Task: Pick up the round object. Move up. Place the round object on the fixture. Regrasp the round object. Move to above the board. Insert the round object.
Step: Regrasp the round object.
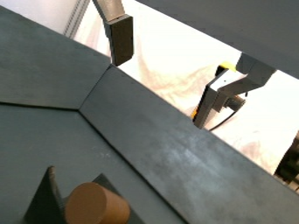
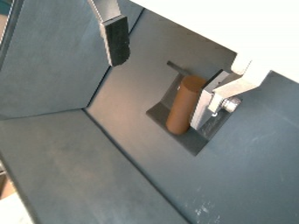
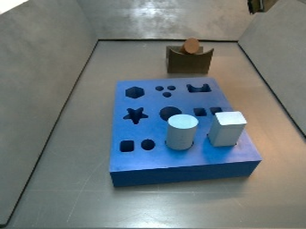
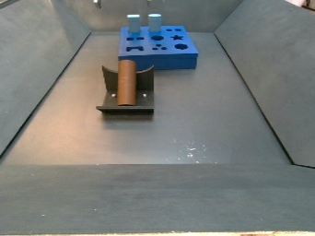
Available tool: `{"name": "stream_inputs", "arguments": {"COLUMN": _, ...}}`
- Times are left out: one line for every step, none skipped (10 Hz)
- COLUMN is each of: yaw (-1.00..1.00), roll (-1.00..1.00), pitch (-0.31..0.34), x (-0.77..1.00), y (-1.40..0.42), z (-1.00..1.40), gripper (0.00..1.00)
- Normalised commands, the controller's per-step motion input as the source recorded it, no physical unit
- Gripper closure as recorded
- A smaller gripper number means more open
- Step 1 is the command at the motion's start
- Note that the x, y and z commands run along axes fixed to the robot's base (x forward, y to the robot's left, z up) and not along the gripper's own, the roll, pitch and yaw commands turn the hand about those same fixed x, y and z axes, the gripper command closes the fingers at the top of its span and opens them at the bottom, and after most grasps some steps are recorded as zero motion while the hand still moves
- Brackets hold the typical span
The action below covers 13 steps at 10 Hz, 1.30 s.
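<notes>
My gripper grabs the round object by its end (image 3: 191,45) (image 1: 91,206) next, to stand it upright and insert it in the board's round hole.
The round object (image 4: 125,81) is a brown wooden peg lying along the notch of the dark fixture (image 4: 109,103). In a side view its round end (image 3: 191,45) shows above the fixture (image 3: 188,63), behind the blue board (image 3: 180,168). My gripper (image 2: 163,74) hangs open above the fixture, with nothing between its fingers. Both fingers (image 2: 214,98) are well above the peg (image 2: 184,103), and they stand well apart. In a wrist view the gripper (image 1: 170,74) is raised above the peg's end (image 1: 96,203). Only a corner of the gripper (image 3: 257,4) shows in a side view.
A pale grey-white cylinder (image 3: 181,132) and a white cube (image 3: 228,128) stand upright in the board. Sloping grey walls (image 4: 43,83) enclose the floor on all sides. The board (image 4: 185,63) lies beyond the fixture in a side view.
</notes>
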Motion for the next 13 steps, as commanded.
{"name": "stream_inputs", "arguments": {"yaw": 0.2, "roll": 0.61, "pitch": 0.233, "x": 0.11, "y": -0.05, "z": -0.02, "gripper": 0.0}}
{"name": "stream_inputs", "arguments": {"yaw": 0.21, "roll": 0.51, "pitch": 0.208, "x": 0.1, "y": -0.05, "z": -0.02, "gripper": 0.0}}
{"name": "stream_inputs", "arguments": {"yaw": 0.22, "roll": 0.34, "pitch": 0.136, "x": 0.09, "y": -0.04, "z": -0.02, "gripper": 0.0}}
{"name": "stream_inputs", "arguments": {"yaw": 0.23, "roll": 0.5, "pitch": 0.172, "x": 0.04, "y": 0.07, "z": -1.0, "gripper": 0.0}}
{"name": "stream_inputs", "arguments": {"yaw": 0.23, "roll": 0.47, "pitch": 0.119, "x": 0.04, "y": 0.07, "z": -1.0, "gripper": 0.0}}
{"name": "stream_inputs", "arguments": {"yaw": 0.22, "roll": 0.41, "pitch": 0.079, "x": 0.05, "y": 0.06, "z": -1.0, "gripper": 0.0}}
{"name": "stream_inputs", "arguments": {"yaw": 0.21, "roll": 0.32, "pitch": 0.04, "x": 0.06, "y": 0.05, "z": -1.0, "gripper": 0.0}}
{"name": "stream_inputs", "arguments": {"yaw": 0.2, "roll": 0.28, "pitch": 0.017, "x": 0.07, "y": 0.05, "z": -1.0, "gripper": 0.0}}
{"name": "stream_inputs", "arguments": {"yaw": 0.17, "roll": 0.21, "pitch": -0.024, "x": 0.09, "y": 0.04, "z": -1.0, "gripper": 0.0}}
{"name": "stream_inputs", "arguments": {"yaw": 0.15, "roll": 0.19, "pitch": -0.059, "x": 0.1, "y": 0.04, "z": -1.0, "gripper": 0.0}}
{"name": "stream_inputs", "arguments": {"yaw": 0.12, "roll": 0.17, "pitch": -0.092, "x": 0.11, "y": 0.03, "z": -1.0, "gripper": 0.0}}
{"name": "stream_inputs", "arguments": {"yaw": 0.1, "roll": 0.15, "pitch": -0.123, "x": 0.12, "y": 0.03, "z": -1.0, "gripper": 0.0}}
{"name": "stream_inputs", "arguments": {"yaw": 0.07, "roll": 0.13, "pitch": -0.131, "x": 0.13, "y": 0.02, "z": -1.0, "gripper": 0.0}}
